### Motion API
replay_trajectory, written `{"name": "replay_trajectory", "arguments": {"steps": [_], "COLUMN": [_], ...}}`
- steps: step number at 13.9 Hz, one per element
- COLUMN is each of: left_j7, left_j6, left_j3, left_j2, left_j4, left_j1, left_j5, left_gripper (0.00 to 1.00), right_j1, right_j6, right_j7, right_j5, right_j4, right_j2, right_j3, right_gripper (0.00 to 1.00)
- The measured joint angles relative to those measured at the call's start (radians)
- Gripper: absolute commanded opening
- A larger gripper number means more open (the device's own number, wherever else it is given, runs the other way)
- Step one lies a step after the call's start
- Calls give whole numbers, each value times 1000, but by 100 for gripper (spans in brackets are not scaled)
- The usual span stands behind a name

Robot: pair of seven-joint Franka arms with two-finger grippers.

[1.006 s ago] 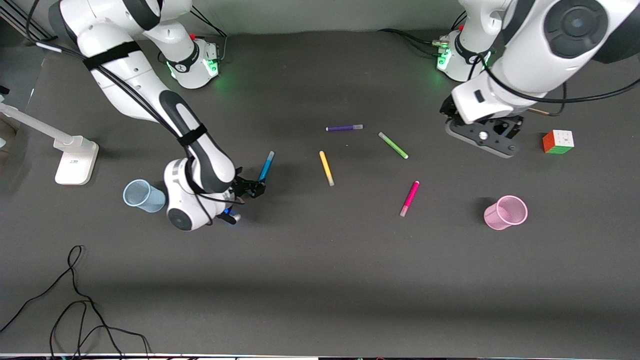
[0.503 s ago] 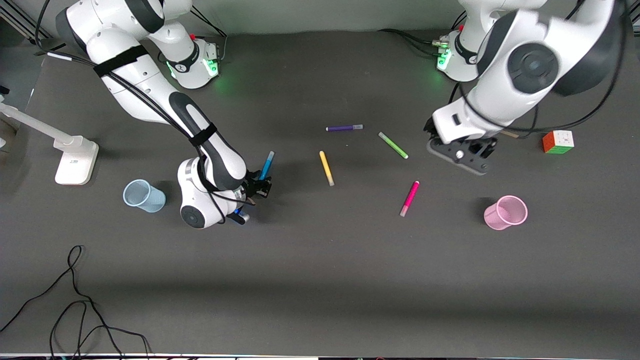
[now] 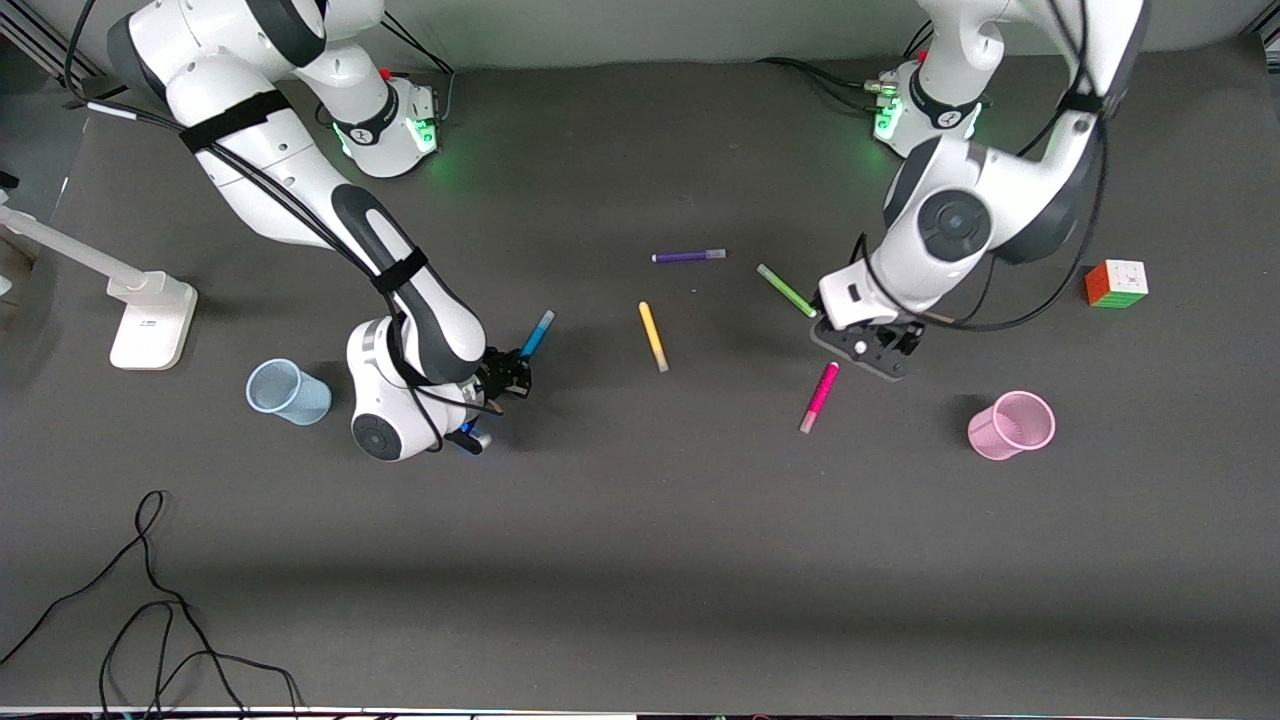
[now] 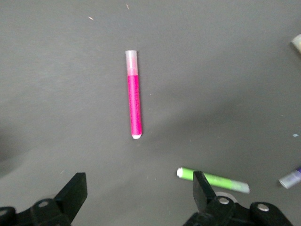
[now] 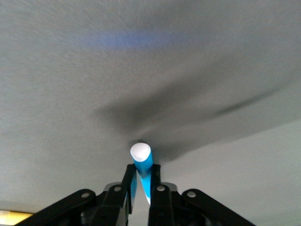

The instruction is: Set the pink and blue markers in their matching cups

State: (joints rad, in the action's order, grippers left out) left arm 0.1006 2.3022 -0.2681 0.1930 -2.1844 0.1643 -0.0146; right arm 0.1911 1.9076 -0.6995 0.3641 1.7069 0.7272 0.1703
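Note:
My left gripper is going to pick up the pink marker next by its uncapped body end (image 3: 830, 373). It will then place the marker in the pink cup (image 3: 1011, 425).
My right gripper (image 3: 508, 372) is shut on the blue marker (image 3: 536, 334) and holds it tilted above the table, beside the pale blue cup (image 3: 287, 392). In the right wrist view the marker (image 5: 141, 162) sticks out between the closed fingers (image 5: 128, 181). The pink marker (image 3: 819, 396) lies flat on the table, toward the right arm's end from the pink cup (image 3: 1011, 425). My left gripper (image 3: 868, 352) is open and empty, still well above the table near the pink marker. In the left wrist view the pink marker (image 4: 134, 99) lies ahead of the open gripper (image 4: 139, 195).
A green marker (image 3: 786, 290), a yellow marker (image 3: 653, 336) and a purple marker (image 3: 689, 256) lie mid-table. A multicoloured cube (image 3: 1116, 283) sits at the left arm's end. A white stand (image 3: 150, 318) and loose black cables (image 3: 150, 610) are at the right arm's end.
My left arm has swung down from near the cube to near the pink marker. My right gripper has lifted the blue marker slightly and shifted a little toward the blue cup.

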Motion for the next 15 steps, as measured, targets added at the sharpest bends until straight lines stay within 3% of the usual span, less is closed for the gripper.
{"name": "replay_trajectory", "arguments": {"steps": [3, 6, 7, 8, 10, 12, 13, 15], "left_j7": [0, -1, -2, -2, -2, -2, -2, -4], "left_j6": [103, 166, 186, 205, 221, 237, 244, 245], "left_j3": [2, 4, 6, 10, 19, 24, 25, 25], "left_j2": [110, 186, 205, 222, 243, 257, 262, 266], "left_j4": [-3, -2, -2, -1, 0, 2, 3, 7], "left_j1": [0, 0, 0, 0, 0, 0, 0, 0], "left_j5": [19, 47, 57, 66, 77, 80, 81, 81], "left_gripper": [100, 100, 100, 99, 99, 90, 82, 56], "right_j1": [-2, -11, -11, -12, -14, -12, -8, 6], "right_j6": [-99, -138, -140, -140, -90, 24, 69, 135], "right_j7": [0, 0, 1, 1, 1, 1, 3, 3], "right_j5": [-101, -268, -288, -287, -214, -101, -43, 1], "right_j4": [-20, -4, 10, 25, 72, 142, 164, 176], "right_j2": [-103, -251, -290, -318, -326, -292, -257, -177], "right_j3": [-20, -50, -63, -72, -75, -70, -66, -58], "right_gripper": [0, 1, 77, 99, 100, 100, 100, 100]}}
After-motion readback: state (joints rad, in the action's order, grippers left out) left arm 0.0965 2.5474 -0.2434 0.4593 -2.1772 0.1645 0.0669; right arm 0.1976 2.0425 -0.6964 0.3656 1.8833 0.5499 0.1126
